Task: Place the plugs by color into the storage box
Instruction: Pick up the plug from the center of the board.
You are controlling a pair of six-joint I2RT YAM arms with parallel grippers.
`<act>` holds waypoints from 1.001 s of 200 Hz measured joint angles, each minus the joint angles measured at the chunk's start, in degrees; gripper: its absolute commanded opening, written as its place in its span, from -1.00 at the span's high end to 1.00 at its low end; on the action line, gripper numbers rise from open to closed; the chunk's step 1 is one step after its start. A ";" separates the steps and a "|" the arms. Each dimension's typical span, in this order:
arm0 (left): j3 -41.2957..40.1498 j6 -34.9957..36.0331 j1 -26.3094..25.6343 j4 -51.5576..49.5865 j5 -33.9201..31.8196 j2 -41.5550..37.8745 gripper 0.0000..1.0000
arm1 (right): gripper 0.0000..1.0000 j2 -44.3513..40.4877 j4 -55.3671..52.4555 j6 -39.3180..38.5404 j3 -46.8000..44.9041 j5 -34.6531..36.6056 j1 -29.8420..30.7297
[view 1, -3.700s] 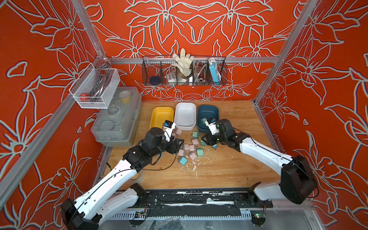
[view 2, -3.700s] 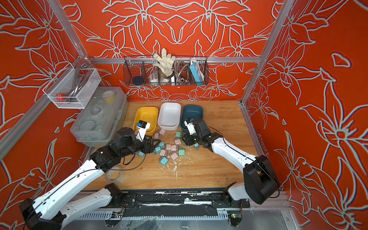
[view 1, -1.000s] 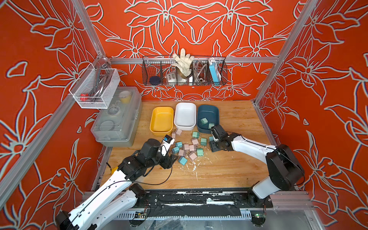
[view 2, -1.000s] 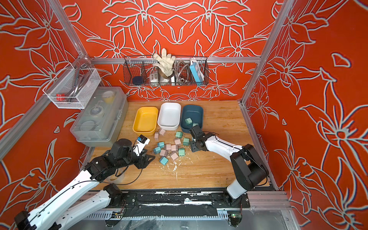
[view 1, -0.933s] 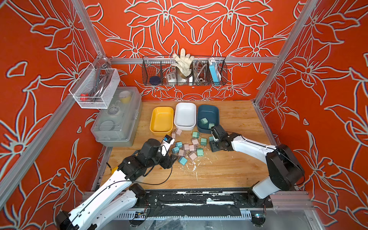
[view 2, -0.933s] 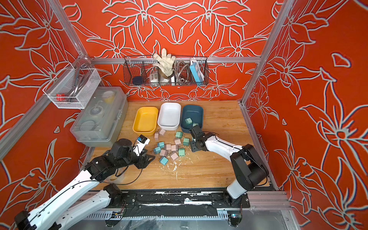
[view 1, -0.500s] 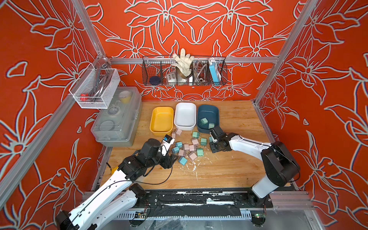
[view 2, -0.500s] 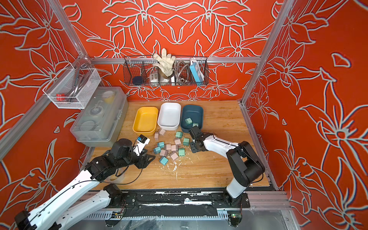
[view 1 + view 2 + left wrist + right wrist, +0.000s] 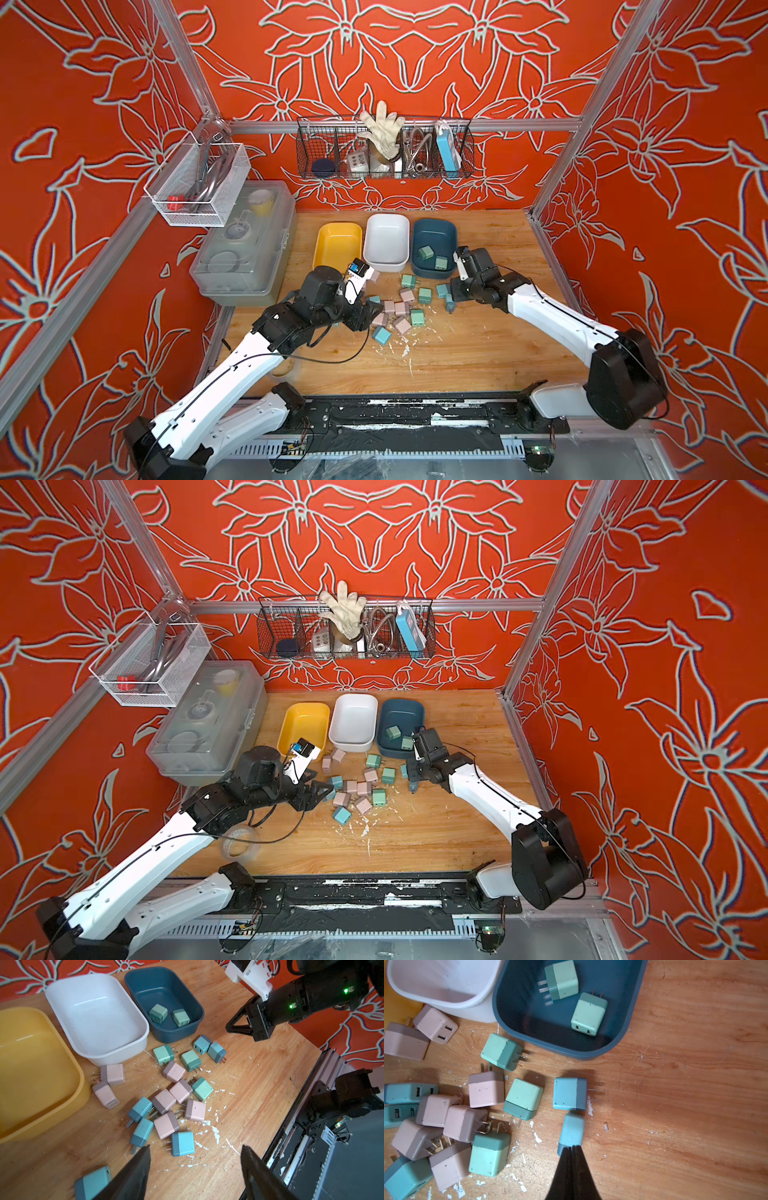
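Note:
My right gripper needs to open again, then lower and close on the plug's sides, because its fingers are shut above the light blue plug's dark end [image 9: 562, 1148].
The storage box is three open bins: yellow [image 9: 336, 249], white [image 9: 386, 239] and dark blue [image 9: 434, 232]. Two mint green plugs [image 9: 588, 1014] lie in the dark blue bin. Pink, light blue and mint plugs [image 9: 401, 309] are scattered on the wood in front of the bins. My right gripper [image 9: 572, 1147] is shut, its closed tips over the dark end of a light blue plug [image 9: 572, 1129]. That plug's prongs are hidden there. My left gripper [image 9: 195, 1147] is open at the pile's near edge, with another light blue plug [image 9: 182, 1144] just ahead of its gap.
A clear lidded container [image 9: 245, 245] stands at the left of the table. A wire basket [image 9: 384, 149] hangs on the back wall and a mesh basket [image 9: 199, 183] on the left wall. A tape roll [image 9: 241, 845] lies near the front left. White flakes litter the wood.
The right gripper's jaws have gone from open to shut over the light blue plug. The left arm has moved toward the bins.

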 measured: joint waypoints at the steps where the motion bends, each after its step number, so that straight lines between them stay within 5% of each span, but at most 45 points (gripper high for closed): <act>1: 0.07 0.02 0.00 0.04 0.00 0.11 -0.39 | 0.06 0.00 -0.07 0.17 0.07 -0.04 0.00; 22: 0.94 0.15 0.00 1.18 0.07 2.25 -0.39 | -0.21 0.63 -1.55 1.07 1.16 -1.20 -0.11; 75: 1.81 -0.87 0.00 2.34 2.93 7.72 -0.40 | -0.28 5.33 -3.19 4.31 1.25 -4.57 -0.11; 177: 1.38 -1.46 0.00 4.81 3.65 7.89 -0.40 | 0.28 15.23 -1.81 4.39 1.05 -6.12 -0.11; 200: 1.36 -1.20 0.00 4.87 3.04 7.74 -0.40 | 0.57 15.28 -1.84 3.26 1.14 -5.18 -0.11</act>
